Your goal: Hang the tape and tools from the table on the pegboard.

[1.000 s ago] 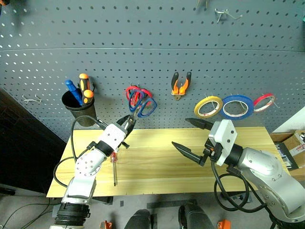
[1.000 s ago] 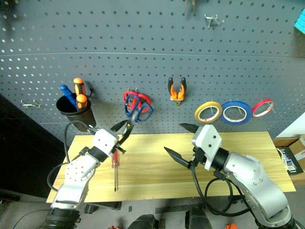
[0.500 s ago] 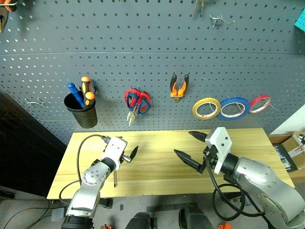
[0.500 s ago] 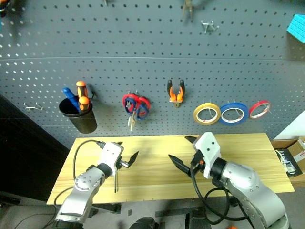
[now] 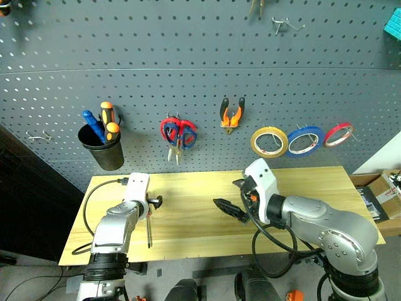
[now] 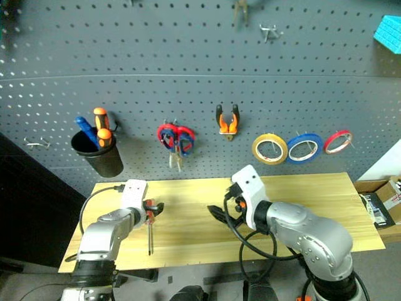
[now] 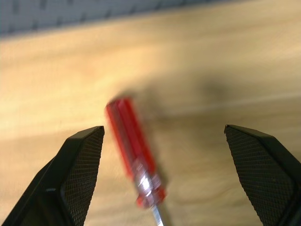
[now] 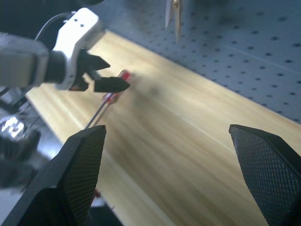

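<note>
The left gripper grabs the long screwdriver by the collar end of its handle next, since a thick handle sits on a thin stem.
A slim red-handled screwdriver lies on the light wood table near its left end. My left gripper hangs open just above the red handle, which lies between the two fingers, nearer one of them and apart from both. My right gripper hovers open and empty over the table's middle. On the grey pegboard hang the yellow tape, the small orange pliers and the blue-handled scissors, which overlap a red-handled pair.
A black cup holding screwdrivers hangs at the left of the pegboard. Blue tape and red tape hang right of the yellow roll. Cardboard boxes sit past the table's right end.
My left gripper has left the scissors hanging on the pegboard, dropped to the table over the screwdriver and opened wide. My right gripper has sunk and shifted left, staying open.
</note>
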Tool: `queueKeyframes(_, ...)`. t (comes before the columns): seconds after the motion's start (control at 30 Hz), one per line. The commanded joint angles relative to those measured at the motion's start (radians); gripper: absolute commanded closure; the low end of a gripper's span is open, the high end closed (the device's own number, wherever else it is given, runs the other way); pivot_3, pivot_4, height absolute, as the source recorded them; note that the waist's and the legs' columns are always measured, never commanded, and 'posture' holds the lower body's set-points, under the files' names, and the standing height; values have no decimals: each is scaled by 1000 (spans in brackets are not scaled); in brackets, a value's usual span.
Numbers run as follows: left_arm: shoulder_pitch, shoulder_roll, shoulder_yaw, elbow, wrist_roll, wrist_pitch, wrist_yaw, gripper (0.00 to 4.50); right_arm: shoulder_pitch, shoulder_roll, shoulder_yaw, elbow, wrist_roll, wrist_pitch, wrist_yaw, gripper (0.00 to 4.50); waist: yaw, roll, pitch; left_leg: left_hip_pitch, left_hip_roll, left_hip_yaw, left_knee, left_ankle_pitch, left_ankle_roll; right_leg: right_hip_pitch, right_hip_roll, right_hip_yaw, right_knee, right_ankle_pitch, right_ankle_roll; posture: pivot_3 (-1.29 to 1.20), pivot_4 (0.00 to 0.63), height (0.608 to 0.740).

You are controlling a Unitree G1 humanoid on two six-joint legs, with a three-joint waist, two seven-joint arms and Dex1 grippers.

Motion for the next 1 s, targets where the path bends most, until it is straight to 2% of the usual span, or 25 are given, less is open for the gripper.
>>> queueKeyframes(0.03,-42,25,31,36,-8,38,16,149,-55,3,48,-11,-4,-4,4,0,-1,1,1,0,0,0,0,0,0,0,0,0,0,0,0,-22,203,740)
queueKeyframes(0.2,-69,35,45,108,-12,68,36,149,-135,-130,260,17,-121,-157,75,0,-3,2,4,0,-1,0,1,0,0,0,0,0,1,0,0,-24,208,740)
queueKeyframes(0.57,-119,-18,77,223,-44,131,91,149,-171,-107,322,74,-189,-256,129,0,-3,2,8,0,0,-1,0,0,0,0,0,-1,-1,0,0,-21,212,740)
queueKeyframes(0.7,-119,-14,65,266,-43,110,86,960,-185,-93,315,84,-189,-263,144,0,-3,2,9,0,0,-1,0,0,0,0,0,-1,-1,0,0,-27,213,740)
queueKeyframes(1.0,-73,13,42,265,-48,28,57,3744,-168,-114,306,56,-190,-314,198,0,-4,3,9,0,0,-1,0,0,0,0,0,-1,-1,0,0,-30,204,740)
